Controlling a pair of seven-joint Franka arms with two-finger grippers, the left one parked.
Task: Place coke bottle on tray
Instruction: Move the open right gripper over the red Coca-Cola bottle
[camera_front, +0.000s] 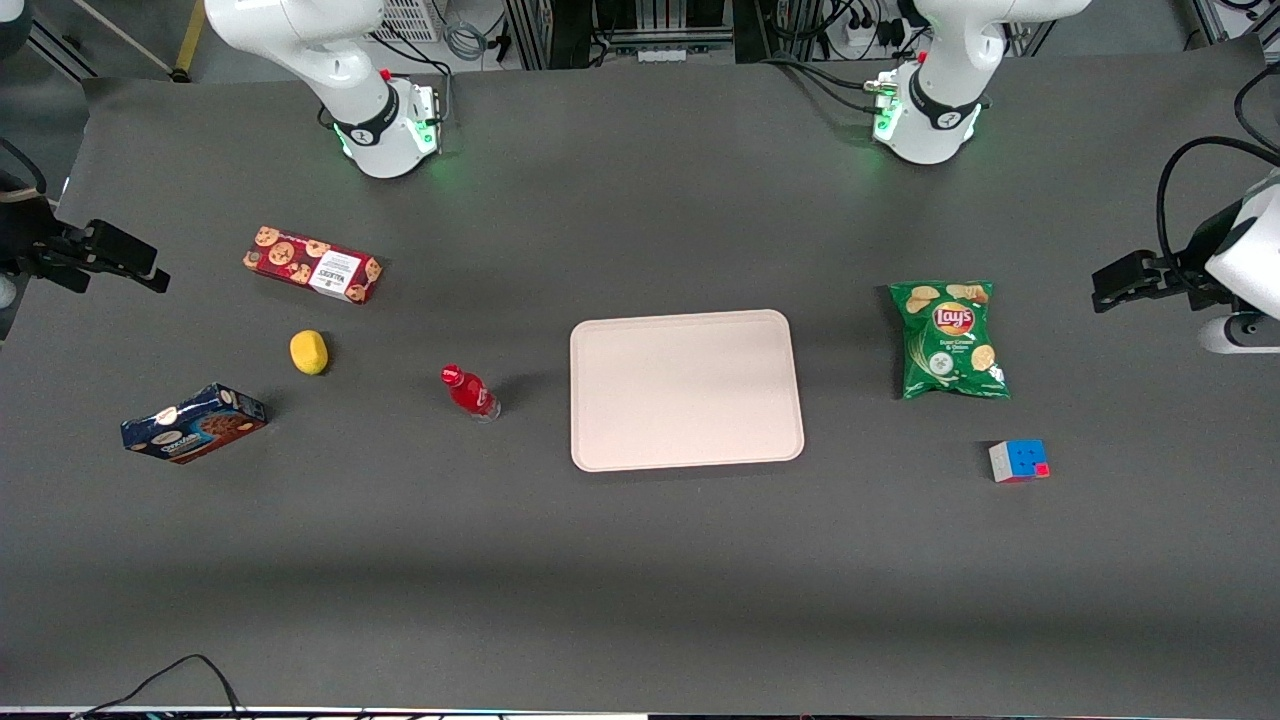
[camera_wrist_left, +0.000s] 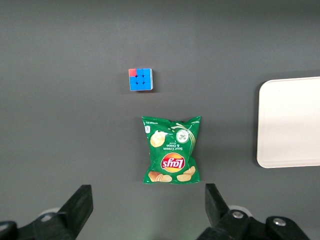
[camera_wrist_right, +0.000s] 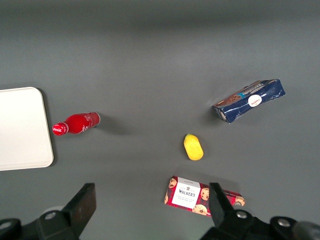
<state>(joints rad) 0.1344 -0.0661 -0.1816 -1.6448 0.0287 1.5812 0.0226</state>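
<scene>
I need to set the coke bottle (camera_front: 471, 392) on the tray (camera_front: 685, 390), so next my gripper needs to take hold of it by its cap and neck.
The coke bottle (camera_front: 470, 392) (camera_wrist_right: 77, 123), small with a red cap and red label, stands upright on the dark table. It is a short gap from the tray's edge, on the working arm's side. The tray (camera_front: 685, 390) (camera_wrist_right: 22, 127) (camera_wrist_left: 290, 122) is a large pale pinkish-beige rectangle with nothing on it, near the table's middle. My gripper (camera_front: 130, 262) (camera_wrist_right: 151, 200) hangs high at the working arm's end of the table, well away from the bottle. It is open, with only table and a cookie box showing between its fingers.
A red Walkers cookie box (camera_front: 312, 264) (camera_wrist_right: 202, 195), a yellow lemon-like object (camera_front: 309, 352) (camera_wrist_right: 193, 147) and a blue snack box (camera_front: 193, 423) (camera_wrist_right: 248, 100) lie between my gripper and the bottle. A green Lay's bag (camera_front: 948, 338) and a puzzle cube (camera_front: 1019, 460) lie toward the parked arm's end.
</scene>
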